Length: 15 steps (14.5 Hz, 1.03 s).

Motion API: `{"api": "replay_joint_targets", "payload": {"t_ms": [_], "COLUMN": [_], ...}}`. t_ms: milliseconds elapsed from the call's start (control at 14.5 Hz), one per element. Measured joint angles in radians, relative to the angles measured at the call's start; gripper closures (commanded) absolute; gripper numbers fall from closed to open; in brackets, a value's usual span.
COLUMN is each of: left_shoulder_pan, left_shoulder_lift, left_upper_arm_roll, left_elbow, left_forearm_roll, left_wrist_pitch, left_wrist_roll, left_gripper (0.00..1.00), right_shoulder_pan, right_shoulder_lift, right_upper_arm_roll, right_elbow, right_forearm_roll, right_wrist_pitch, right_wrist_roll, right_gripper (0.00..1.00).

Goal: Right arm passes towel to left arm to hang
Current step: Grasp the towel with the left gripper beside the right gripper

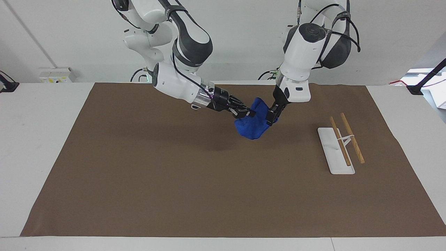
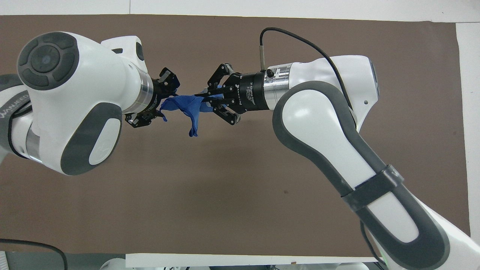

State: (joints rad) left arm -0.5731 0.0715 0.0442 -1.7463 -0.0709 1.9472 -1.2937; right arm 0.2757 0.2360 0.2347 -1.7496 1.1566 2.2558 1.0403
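The left gripper will next grab the blue towel by its other end (image 2: 167, 105) to hang it.
My right gripper (image 1: 248, 114) is shut on one end of the blue towel (image 1: 255, 122) and holds it crumpled in the air over the middle of the brown mat (image 1: 167, 174). In the overhead view the right gripper (image 2: 205, 100) pinches the towel (image 2: 187, 105), and a loose flap hangs down. My left gripper (image 1: 271, 117) is at the towel's other end. In the overhead view the left gripper (image 2: 160, 100) stands open with that end of the towel between its fingers.
A white rack base (image 1: 331, 153) with two wooden rods (image 1: 352, 138) stands on the mat toward the left arm's end of the table. In the overhead view the left arm hides it.
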Motion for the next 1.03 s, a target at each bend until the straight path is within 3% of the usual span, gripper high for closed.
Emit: {"api": "replay_joint_targets", "payload": {"t_ms": [481,757,894,1032], "left_shoulder_pan": [0.000,0.000,0.001,0.003], "left_shoulder_lift": [0.004,0.007,0.008,0.008], "left_upper_arm_roll": [-0.002,-0.001,0.000,0.002], "left_elbow": [0.002,0.001,0.001,0.001], "left_forearm_roll": [0.000,0.000,0.000,0.005], "left_wrist_pitch": [0.000,0.000,0.000,-0.001], "left_wrist_roll": [0.000,0.000,0.000,0.004], "left_gripper": [0.60,0.93,1.00,1.00], "right_shoulder_pan": [0.010,0.024,0.027,0.028], "right_shoulder_lift": [0.000,0.000,0.000,0.000], "right_upper_arm_roll": [0.000,0.000,0.000,0.000], "right_elbow": [-0.003,-0.007,-0.008,-0.008], "right_forearm_roll": [0.000,0.000,0.000,0.000], "right_wrist_pitch": [0.001,0.020,0.022,0.022], "right_wrist_roll": [0.000,0.000,0.000,0.000], "right_gripper": [0.99,0.99,0.99,0.99]}}
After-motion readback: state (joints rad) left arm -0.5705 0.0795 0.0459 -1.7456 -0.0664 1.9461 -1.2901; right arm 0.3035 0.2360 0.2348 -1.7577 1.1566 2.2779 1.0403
